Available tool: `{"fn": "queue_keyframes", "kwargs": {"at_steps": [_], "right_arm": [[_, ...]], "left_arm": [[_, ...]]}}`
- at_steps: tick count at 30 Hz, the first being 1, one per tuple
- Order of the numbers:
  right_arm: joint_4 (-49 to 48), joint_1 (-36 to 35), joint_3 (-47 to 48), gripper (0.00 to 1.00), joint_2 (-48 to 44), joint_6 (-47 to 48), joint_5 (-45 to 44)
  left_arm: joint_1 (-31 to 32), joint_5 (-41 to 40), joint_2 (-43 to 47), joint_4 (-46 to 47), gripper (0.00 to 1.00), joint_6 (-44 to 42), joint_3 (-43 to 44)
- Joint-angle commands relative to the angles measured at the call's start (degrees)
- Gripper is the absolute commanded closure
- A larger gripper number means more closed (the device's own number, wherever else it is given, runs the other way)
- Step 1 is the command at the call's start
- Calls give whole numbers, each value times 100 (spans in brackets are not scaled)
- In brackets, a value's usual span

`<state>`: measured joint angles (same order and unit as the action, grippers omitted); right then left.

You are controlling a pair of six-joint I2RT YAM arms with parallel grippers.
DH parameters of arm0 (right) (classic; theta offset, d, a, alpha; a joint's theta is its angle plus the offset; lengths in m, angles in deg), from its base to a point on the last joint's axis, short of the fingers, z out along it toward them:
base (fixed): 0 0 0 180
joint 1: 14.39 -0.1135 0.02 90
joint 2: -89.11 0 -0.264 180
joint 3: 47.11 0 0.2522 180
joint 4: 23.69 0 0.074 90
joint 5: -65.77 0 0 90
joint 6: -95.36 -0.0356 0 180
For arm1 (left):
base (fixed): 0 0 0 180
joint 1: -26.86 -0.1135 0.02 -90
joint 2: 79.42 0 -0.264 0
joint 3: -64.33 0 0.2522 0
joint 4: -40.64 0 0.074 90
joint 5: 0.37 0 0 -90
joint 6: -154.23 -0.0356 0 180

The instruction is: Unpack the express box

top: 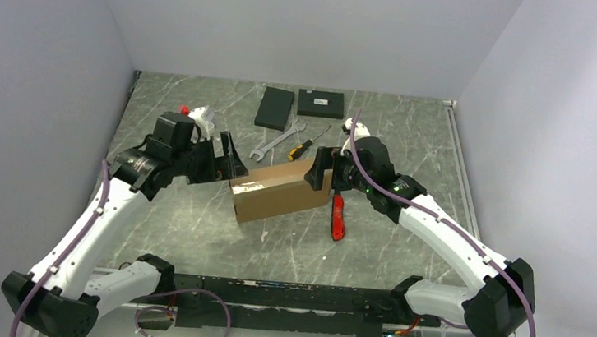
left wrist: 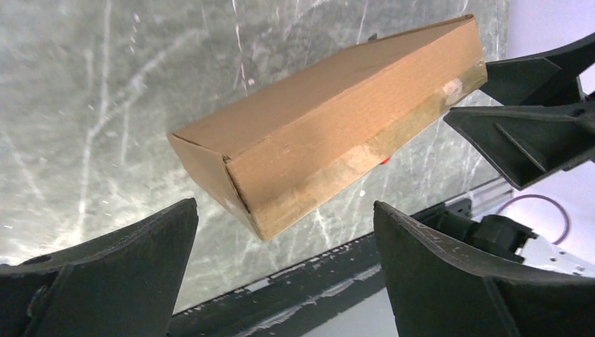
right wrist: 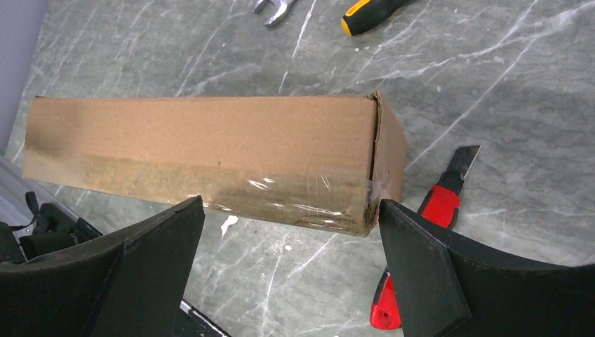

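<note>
I should next grab the utility knife by its red handle [top: 338, 216] with my right gripper, so that it can cut the clear tape on the express box [top: 280, 192].
The express box [top: 280, 192] is a plain brown cardboard mailer, closed, lying on the table's middle between both arms. It also shows in the left wrist view [left wrist: 330, 123] and the right wrist view [right wrist: 210, 158], with clear tape along one long edge. My left gripper [top: 226, 160] is open at the box's left end, not touching it; its own view shows it [left wrist: 284, 217] wide apart. My right gripper [top: 321, 171] is open at the box's right end, and its own view shows it [right wrist: 291, 214] close to the box corner.
A red and black utility knife [top: 338, 216] lies just right of the box, also in the right wrist view [right wrist: 421, 239]. Behind the box lie a wrench [top: 277, 142], a yellow-handled screwdriver [top: 306, 145] and two flat black boxes [top: 275, 108] [top: 321, 103]. Walls enclose the table.
</note>
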<state>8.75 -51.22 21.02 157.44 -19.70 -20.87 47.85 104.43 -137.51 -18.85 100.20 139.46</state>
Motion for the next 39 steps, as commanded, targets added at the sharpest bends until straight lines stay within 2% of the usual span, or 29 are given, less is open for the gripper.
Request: {"fn": "queue_keyframes", "kwargs": {"at_steps": [1, 6, 10, 14, 16, 20, 22, 24, 25, 29, 36, 39], "right_arm": [[89, -25, 303, 0, -180, 18, -209], [566, -25, 592, 0, -330, 162, -688], [1049, -25, 578, 0, -657, 189, -1771], [1627, -17, 128, 0, -1118, -613, -3366], [2100, -16, -64, 0, -1288, -1305, -3761], [2452, -16, -657, 0, -1506, -2048, -3118], [2112, -16, -1165, 0, -1533, -1996, -2414], [1433, -16, -1538, 0, -1476, -1534, -1429], [1164, -16, -1687, 0, -1427, -1443, -1213], [409, -16, -2032, 0, -1051, -1368, -1362], [-556, -16, -2039, 2, 112, -1197, -1820], [-613, -50, -1943, 11, 518, -1221, -2096]], "left_arm": [[19, -506, 240, -308, 0, -1004, 606], [20, -243, -200, -358, 1, -1630, 1347], [23, -359, -473, -228, 0, -1609, 1545], [19, -759, -449, -115, 1, -1546, 1477], [24, -908, -423, -98, 0, -1530, 1428], [21, -956, -419, -66, 1, -1541, 1395], [19, -951, -407, 16, 1, -1525, 1340], [21, -917, -389, 124, 0, -1527, 1279], [21, -879, -394, 159, 1, -1531, 1272], [19, -830, -403, 105, 0, -1564, 1356], [19, -942, -86, -57, 0, -1578, 1300], [19, -1016, 39, -176, 1, -1558, 1278]]}}
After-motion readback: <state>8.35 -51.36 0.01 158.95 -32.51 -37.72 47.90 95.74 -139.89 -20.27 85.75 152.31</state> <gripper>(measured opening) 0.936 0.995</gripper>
